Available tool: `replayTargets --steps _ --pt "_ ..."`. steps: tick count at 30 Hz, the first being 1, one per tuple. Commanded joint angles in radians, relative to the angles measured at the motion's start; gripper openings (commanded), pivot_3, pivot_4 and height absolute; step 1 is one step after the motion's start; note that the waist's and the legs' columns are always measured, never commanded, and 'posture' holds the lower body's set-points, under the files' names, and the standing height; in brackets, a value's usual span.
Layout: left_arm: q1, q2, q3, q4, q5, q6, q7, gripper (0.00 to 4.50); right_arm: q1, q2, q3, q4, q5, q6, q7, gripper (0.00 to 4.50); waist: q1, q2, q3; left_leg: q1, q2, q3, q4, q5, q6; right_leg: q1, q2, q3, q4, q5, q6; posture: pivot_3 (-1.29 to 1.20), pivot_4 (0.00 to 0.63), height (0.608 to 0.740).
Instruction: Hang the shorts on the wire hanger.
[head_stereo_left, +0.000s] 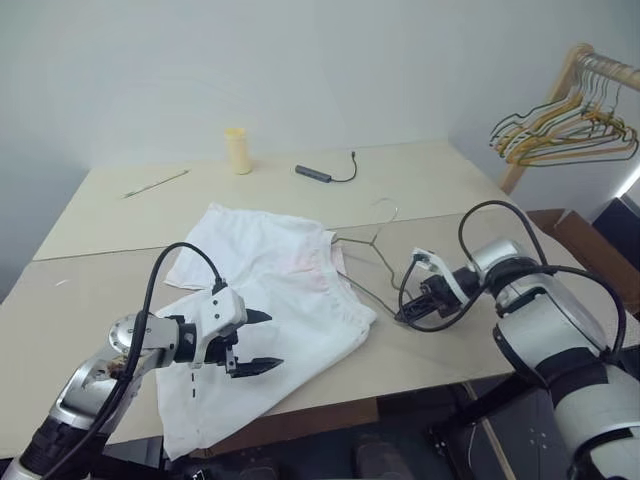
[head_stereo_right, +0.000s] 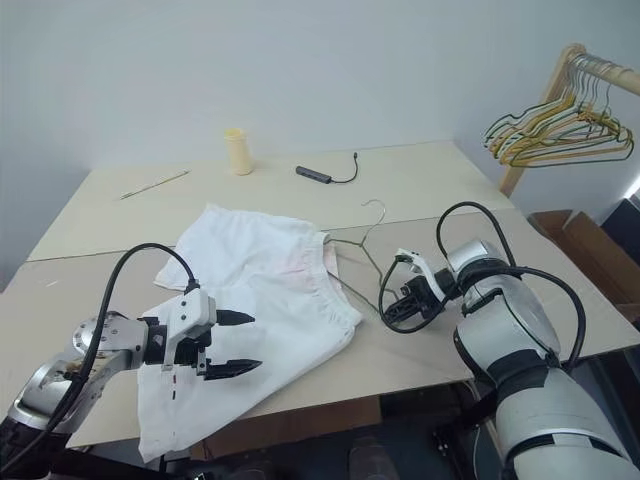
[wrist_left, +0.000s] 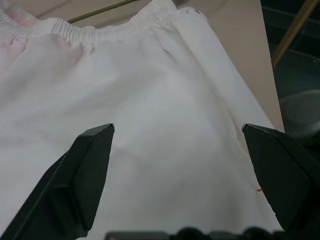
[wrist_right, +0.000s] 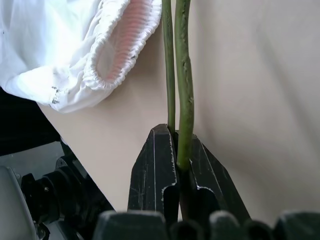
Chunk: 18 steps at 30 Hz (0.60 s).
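Note:
I need to open the shorts for the wire hanger (head_stereo_left: 368, 245), so I should pick them up next with my left gripper by the gathered waistband (head_stereo_left: 345, 300).
The white shorts (head_stereo_left: 270, 290) lie spread on the table, the gathered waistband (wrist_right: 120, 45) toward the right and one leg hanging over the front edge. The thin wire hanger (head_stereo_left: 368, 245) is held tilted up off the table beside the waistband, hook (head_stereo_left: 386, 207) pointing away from me. One of its arms runs in under the cloth and is hidden there. My right gripper (head_stereo_left: 403, 316) is shut on the hanger's near corner; in the right wrist view two wire strands (wrist_right: 180, 75) come out from between the closed fingers (wrist_right: 155, 160). My left gripper (head_stereo_left: 275, 340) hovers open just above the near leg of the shorts, holding nothing.
At the table's far side stand a yellow cup (head_stereo_left: 237, 150), a dark adapter with a cable (head_stereo_left: 318, 174) and a thin stick (head_stereo_left: 157, 182). A wooden rack with bunched yellow, green and dark hangers (head_stereo_left: 565, 125) stands at the right, a cardboard box (head_stereo_left: 580, 245) below it.

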Motion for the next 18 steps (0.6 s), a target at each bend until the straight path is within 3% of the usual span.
replayTargets --steps 1,11,18 --pt "0.001 0.006 0.022 -0.032 -0.005 -0.010 0.008 4.47 -0.045 0.013 -0.062 -0.001 -0.041 -0.018 0.057 0.00 0.001 0.000 0.000 0.000 0.000 0.000 0.000 0.000 0.000 0.000 0.000 0.000 0.000 0.000 0.000 -0.07 0.000 0.740" --pt "0.000 -0.009 0.009 -0.039 -0.005 -0.006 0.024 4.47 -0.067 0.053 -0.242 0.022 -0.145 0.012 -0.039 0.00 0.002 0.000 0.000 0.000 0.000 0.000 0.000 0.000 0.000 0.000 0.000 0.000 0.000 0.000 0.000 -0.06 0.000 0.740" --pt "0.016 -0.011 0.010 -0.048 -0.003 -0.004 0.035 4.47 -0.062 0.070 -0.458 0.024 -0.108 0.063 -0.294 0.00 0.004 0.000 0.000 0.000 0.000 0.000 0.000 0.000 0.000 0.000 0.000 0.000 0.000 0.000 0.000 -0.05 0.000 0.740"
